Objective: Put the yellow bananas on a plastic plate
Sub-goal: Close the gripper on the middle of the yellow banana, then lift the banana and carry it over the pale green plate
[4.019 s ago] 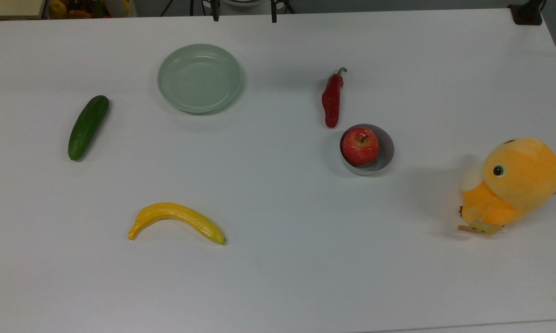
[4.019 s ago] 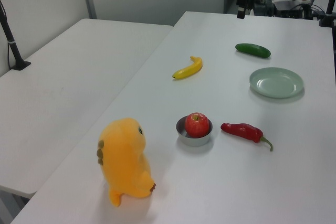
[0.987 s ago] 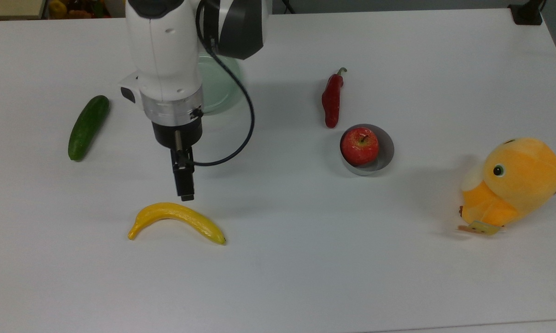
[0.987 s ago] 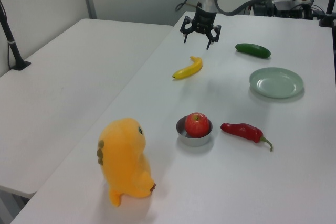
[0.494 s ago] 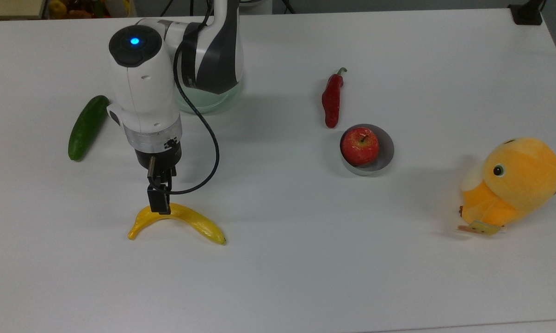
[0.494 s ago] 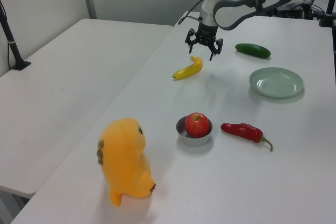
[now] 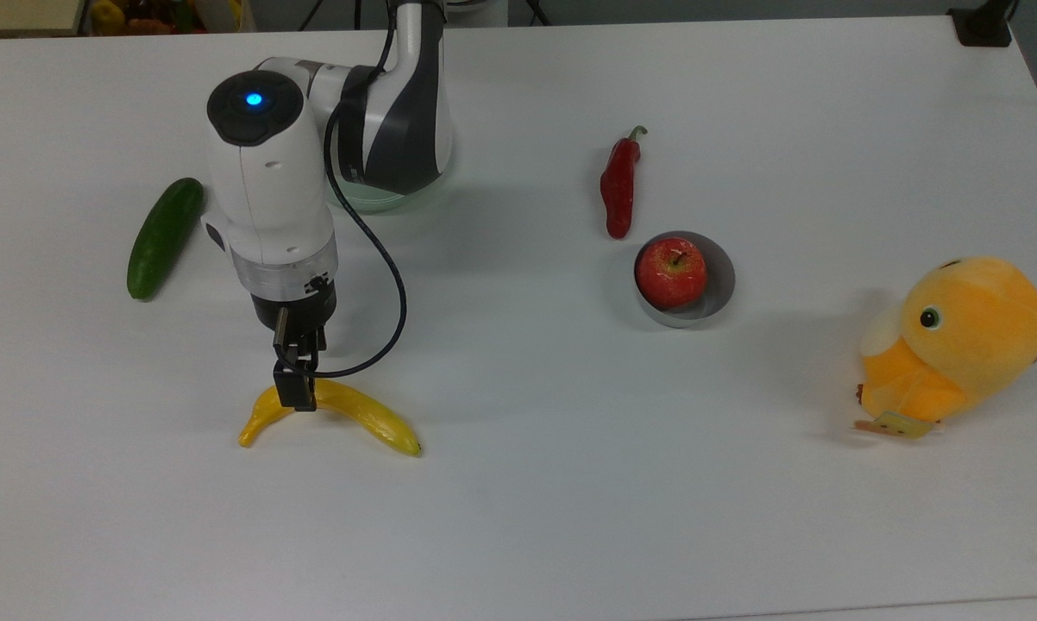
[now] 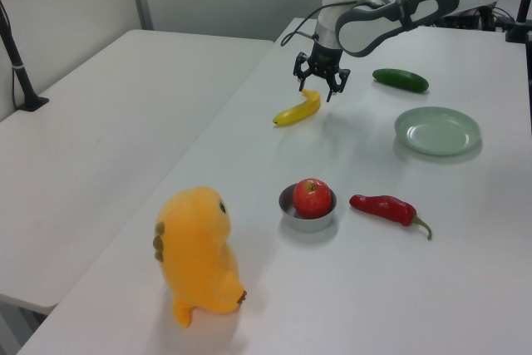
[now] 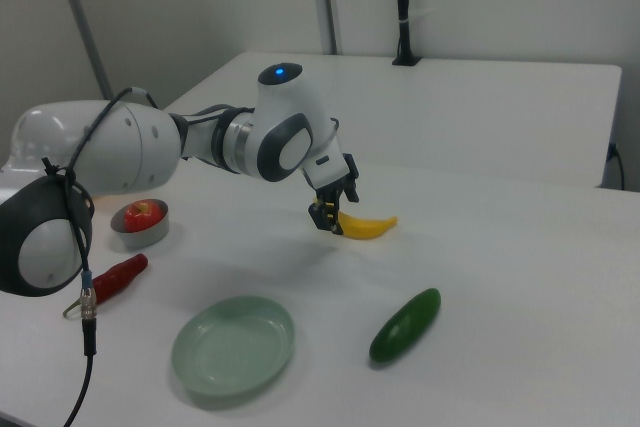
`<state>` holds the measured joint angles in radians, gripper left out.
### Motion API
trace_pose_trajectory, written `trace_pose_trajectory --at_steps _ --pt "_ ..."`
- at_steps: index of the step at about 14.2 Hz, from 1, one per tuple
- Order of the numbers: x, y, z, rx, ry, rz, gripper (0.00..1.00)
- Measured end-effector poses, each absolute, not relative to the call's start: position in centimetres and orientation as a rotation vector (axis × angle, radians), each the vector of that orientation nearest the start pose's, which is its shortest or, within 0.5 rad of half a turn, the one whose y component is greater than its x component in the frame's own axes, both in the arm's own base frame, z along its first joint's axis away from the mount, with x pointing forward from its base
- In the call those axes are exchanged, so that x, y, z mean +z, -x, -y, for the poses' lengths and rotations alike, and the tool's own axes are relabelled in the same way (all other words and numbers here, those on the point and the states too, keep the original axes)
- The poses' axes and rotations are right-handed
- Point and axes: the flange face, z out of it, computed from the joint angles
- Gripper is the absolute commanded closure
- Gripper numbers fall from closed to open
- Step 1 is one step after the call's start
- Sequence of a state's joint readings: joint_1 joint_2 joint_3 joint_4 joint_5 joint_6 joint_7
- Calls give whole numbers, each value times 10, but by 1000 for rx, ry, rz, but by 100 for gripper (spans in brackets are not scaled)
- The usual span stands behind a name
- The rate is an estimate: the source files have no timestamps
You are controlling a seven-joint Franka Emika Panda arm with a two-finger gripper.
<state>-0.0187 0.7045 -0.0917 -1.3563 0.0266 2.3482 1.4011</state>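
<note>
My gripper should next grab the banana by its thick part (image 8: 312,104), to put the yellow banana on the green plastic plate (image 8: 438,130).
The yellow banana (image 7: 355,412) lies on the white table, curved, with its dark tip toward the top view's right. My gripper (image 7: 296,395) is down over the thick left part of the banana (image 8: 293,112). In the left view the gripper (image 8: 317,91) is open, with one finger on each side of the fruit. The right view shows the gripper (image 9: 328,219) at the near end of the banana (image 9: 370,227). The pale green plastic plate (image 8: 438,130) stands empty behind my arm. In the top view the arm hides most of the plate (image 7: 372,205).
A dark green cucumber (image 7: 165,237) lies at the top view's left. A red chili (image 7: 619,185) lies beside a grey bowl (image 7: 719,293) holding a red apple (image 7: 671,272). An orange plush toy (image 7: 958,341) sits at the top view's right. A second white table (image 8: 108,114) adjoins.
Over four seconds my arm came in above the plate and reached the banana. In the last half second the gripper sank a little lower around it. The banana has not moved.
</note>
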Motion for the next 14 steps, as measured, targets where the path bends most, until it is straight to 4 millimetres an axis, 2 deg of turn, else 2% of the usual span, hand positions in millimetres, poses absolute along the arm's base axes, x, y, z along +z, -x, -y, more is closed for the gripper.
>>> trace_pose_trajectory --at_steps 2,3,4,7,8,14 --pt "326 -759 69 -373 2205 -2005 24" --pt "320 -760 69 -368 2221 -1997 31" --pt "314 -761 68 -362 2237 -1988 44" --pt "304 -762 68 -357 2269 -1965 96" --pt "306 -763 68 -362 2275 -1955 100" --pt "310 -765 71 -373 2291 -1932 100"
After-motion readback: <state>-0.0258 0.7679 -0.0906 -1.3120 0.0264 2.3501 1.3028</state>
